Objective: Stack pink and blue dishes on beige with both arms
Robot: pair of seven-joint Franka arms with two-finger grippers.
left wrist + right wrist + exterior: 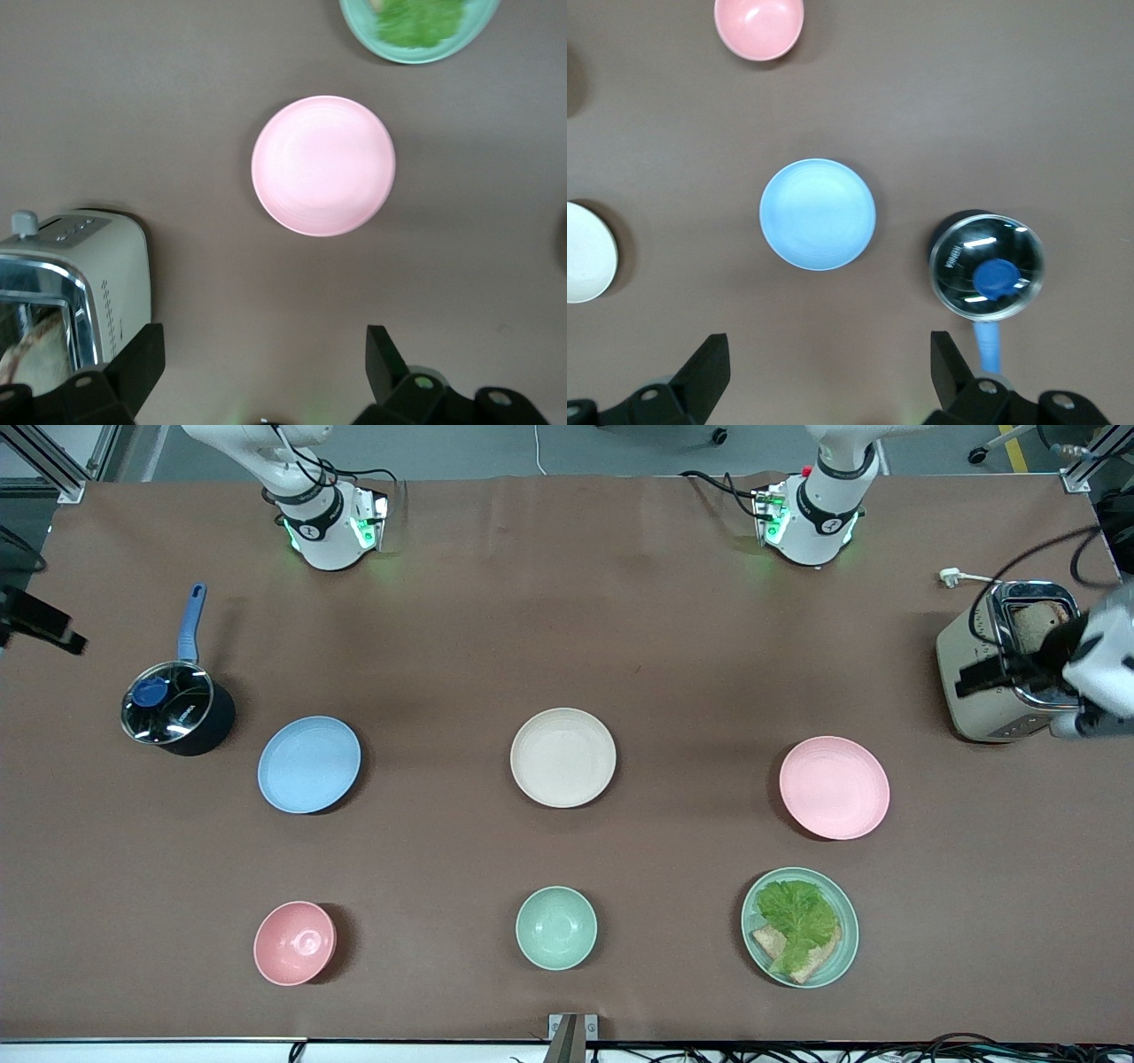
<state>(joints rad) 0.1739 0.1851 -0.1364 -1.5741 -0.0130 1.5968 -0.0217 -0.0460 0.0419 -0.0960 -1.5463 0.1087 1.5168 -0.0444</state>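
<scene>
I should pick up the pale blue plate by its rim (pixel 266 764) (pixel 817 163) with my right gripper next. Then I can stack the blue dish on the beige one.
The pale blue plate (pixel 309 764) lies toward the right arm's end of the table, the cream-beige plate (pixel 563 757) in the middle, and the pale pink plate (pixel 834 786) toward the left arm's end. All three lie flat, apart and bare. My left gripper (pixel 263 341) hangs high and open over the table between the toaster (pixel 80 292) and the pink plate (pixel 323 166). Also high and open, my right gripper (pixel 828 345) is over bare table beside the blue plate (pixel 818 214) and the pot (pixel 988 266). Neither holds anything.
A lidded pot (pixel 175 708) with a blue handle stands beside the blue plate. The toaster (pixel 992 664) holds bread at the left arm's end. Nearer the front camera sit a pink bowl (pixel 294 942), a mint bowl (pixel 555 927) and a mint plate (pixel 843 948) with lettuce and bread.
</scene>
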